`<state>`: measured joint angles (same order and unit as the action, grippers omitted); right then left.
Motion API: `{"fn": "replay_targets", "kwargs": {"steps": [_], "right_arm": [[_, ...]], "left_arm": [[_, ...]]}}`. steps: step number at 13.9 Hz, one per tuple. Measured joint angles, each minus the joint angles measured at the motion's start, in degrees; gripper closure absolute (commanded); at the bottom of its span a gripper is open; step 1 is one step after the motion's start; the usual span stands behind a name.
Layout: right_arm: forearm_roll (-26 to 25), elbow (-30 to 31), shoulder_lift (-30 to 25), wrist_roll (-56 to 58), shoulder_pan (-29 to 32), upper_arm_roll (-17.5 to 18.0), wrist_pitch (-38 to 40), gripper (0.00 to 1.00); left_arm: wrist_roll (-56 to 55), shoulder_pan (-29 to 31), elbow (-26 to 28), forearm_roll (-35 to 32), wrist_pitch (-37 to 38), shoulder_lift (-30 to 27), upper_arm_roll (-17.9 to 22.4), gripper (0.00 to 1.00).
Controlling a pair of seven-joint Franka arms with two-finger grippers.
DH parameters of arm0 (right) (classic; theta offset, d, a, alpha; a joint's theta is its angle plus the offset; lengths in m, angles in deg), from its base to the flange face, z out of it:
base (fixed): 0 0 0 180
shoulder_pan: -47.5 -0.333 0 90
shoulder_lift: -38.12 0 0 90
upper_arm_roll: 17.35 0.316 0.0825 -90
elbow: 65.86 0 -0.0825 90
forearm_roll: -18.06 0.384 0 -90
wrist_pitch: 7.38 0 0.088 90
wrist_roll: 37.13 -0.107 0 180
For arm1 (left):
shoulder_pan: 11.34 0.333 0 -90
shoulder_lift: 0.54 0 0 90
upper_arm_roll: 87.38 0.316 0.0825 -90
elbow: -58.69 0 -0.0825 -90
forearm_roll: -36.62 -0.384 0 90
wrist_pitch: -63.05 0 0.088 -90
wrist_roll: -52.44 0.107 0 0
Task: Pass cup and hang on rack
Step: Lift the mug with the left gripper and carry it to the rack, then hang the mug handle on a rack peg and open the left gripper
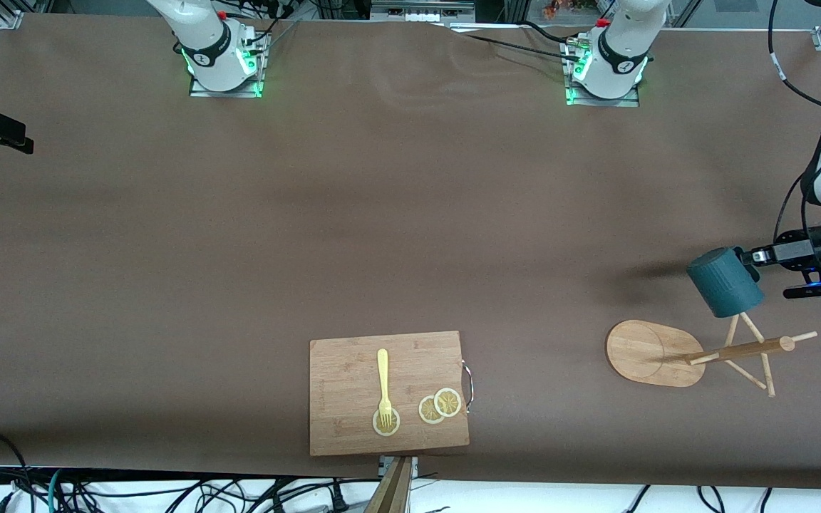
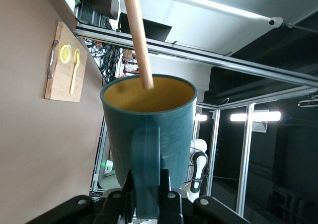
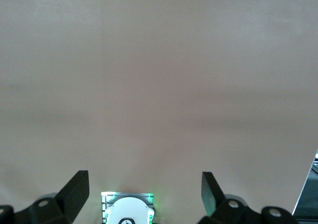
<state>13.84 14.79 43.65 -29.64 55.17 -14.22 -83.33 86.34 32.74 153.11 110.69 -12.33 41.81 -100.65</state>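
Note:
The cup's rim is just at the thin peg's tip (image 2: 147, 84), so it's too early to let go. My left gripper needs to keep holding the cup and lower it about 5 cm while moving it about 5 cm toward the rack, until it hangs there.
The dark teal cup (image 1: 725, 281) hangs tilted in the air over the rack (image 1: 656, 353), and my left gripper (image 1: 749, 256) is shut on its handle. In the left wrist view the fingers (image 2: 166, 182) clamp the handle, with the cup (image 2: 149, 129) mouth-away and its yellowish inside showing. One thin peg (image 2: 136, 35) of the rack slants down to the cup's rim. The bamboo rack stands toward the left arm's end of the table, with its pole (image 1: 738, 350) and angled pegs. My right gripper (image 3: 144, 189) is open over bare table, with nothing between its fingers.
A wooden cutting board (image 1: 339, 420) lies near the table's front edge, with a yellow fork (image 1: 383, 381) and lemon slices (image 1: 440, 406) on it. The right arm's base (image 3: 128, 211) shows below the right gripper. Brown table (image 1: 382, 228) spreads between the arms.

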Motion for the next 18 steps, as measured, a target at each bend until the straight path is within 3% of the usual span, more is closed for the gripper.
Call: {"fn": "replay_targets", "kwargs": {"steps": [12,14,18], "right_arm": [[0.02,0.00,0.00,0.00,0.24,-0.29,-0.04,0.00],[0.03,0.00,0.00,0.00,0.24,-0.28,-0.04,0.00],[0.03,0.00,0.00,0.00,0.24,-0.29,-0.05,0.00]], "left_arm": [[-9.10,-0.06,-8.97,3.26,-0.03,9.00,-0.26,0.95],[-9.61,-0.13,-10.12,3.26,-0.03,9.66,-0.29,0.88],[-10.15,-0.13,-10.72,3.26,-0.05,10.19,-0.27,0.87]]}}
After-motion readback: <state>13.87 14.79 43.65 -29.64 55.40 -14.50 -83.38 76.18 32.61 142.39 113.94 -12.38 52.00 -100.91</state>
